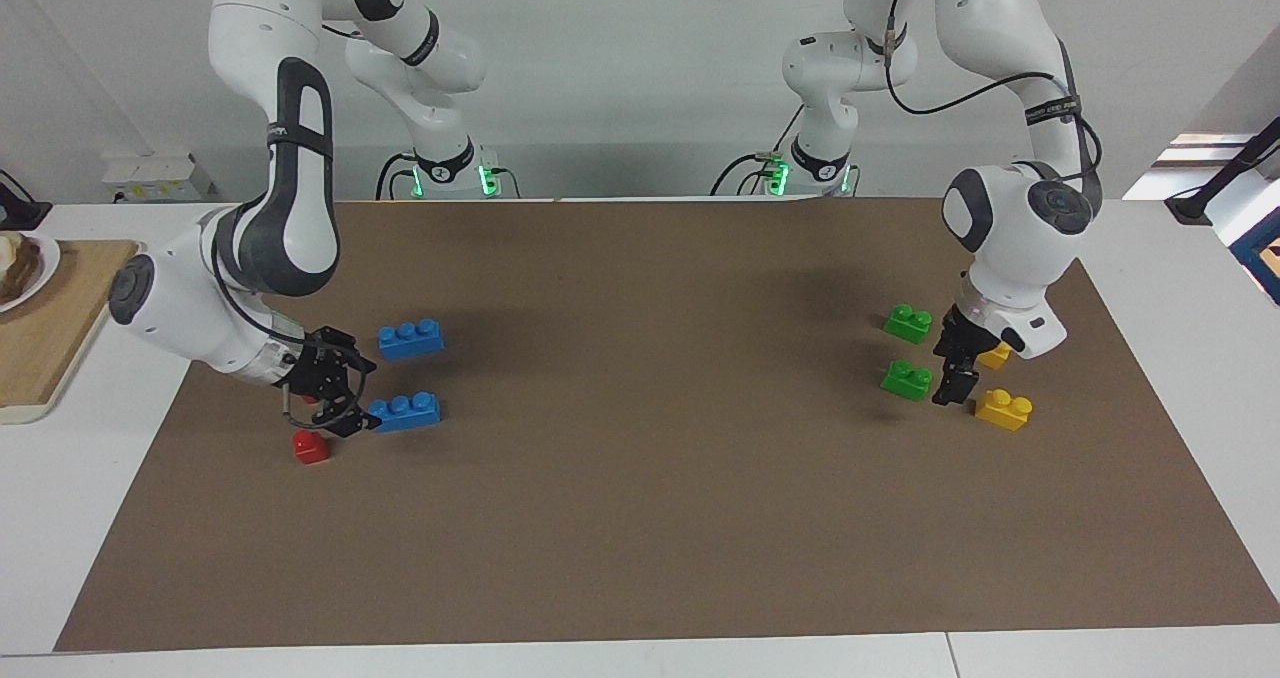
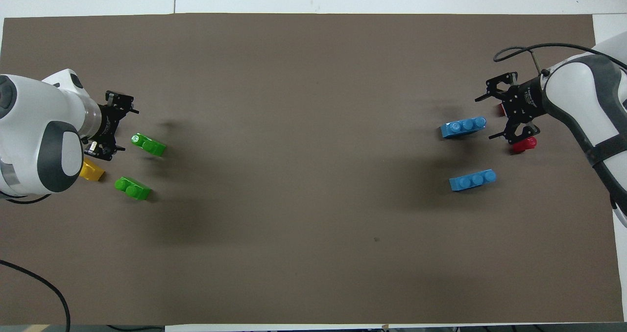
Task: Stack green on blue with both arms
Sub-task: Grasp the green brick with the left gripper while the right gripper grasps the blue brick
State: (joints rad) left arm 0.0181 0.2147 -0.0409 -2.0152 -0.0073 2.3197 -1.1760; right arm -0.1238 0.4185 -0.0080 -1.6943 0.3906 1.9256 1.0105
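Note:
The right gripper's fingers don't reach the farther blue brick's near end [image 2: 480,123] yet, so they would miss it if they closed now. The right gripper should go down about 6 cm first, then close on the brick.
Two green bricks lie on the brown mat toward the left arm's end: one [image 1: 908,322] [image 2: 132,188] nearer the robots, the other [image 1: 907,379] [image 2: 148,145] farther. My left gripper [image 1: 951,366] [image 2: 121,126] hangs low and open just beside the farther green brick, holding nothing. Two blue bricks lie toward the right arm's end: one [image 1: 411,338] [image 2: 472,180] nearer, one [image 1: 405,411] [image 2: 463,126] farther. My right gripper [image 1: 358,390] [image 2: 491,116] is low and open at the end of the farther blue brick, empty.
Two red bricks [image 1: 310,446] [image 2: 524,145] sit by the right gripper, one partly hidden [image 2: 500,109]. Two yellow bricks [image 1: 1003,408] [image 1: 993,356] lie under the left wrist. A wooden board [image 1: 50,328] with a plate sits off the mat at the right arm's end.

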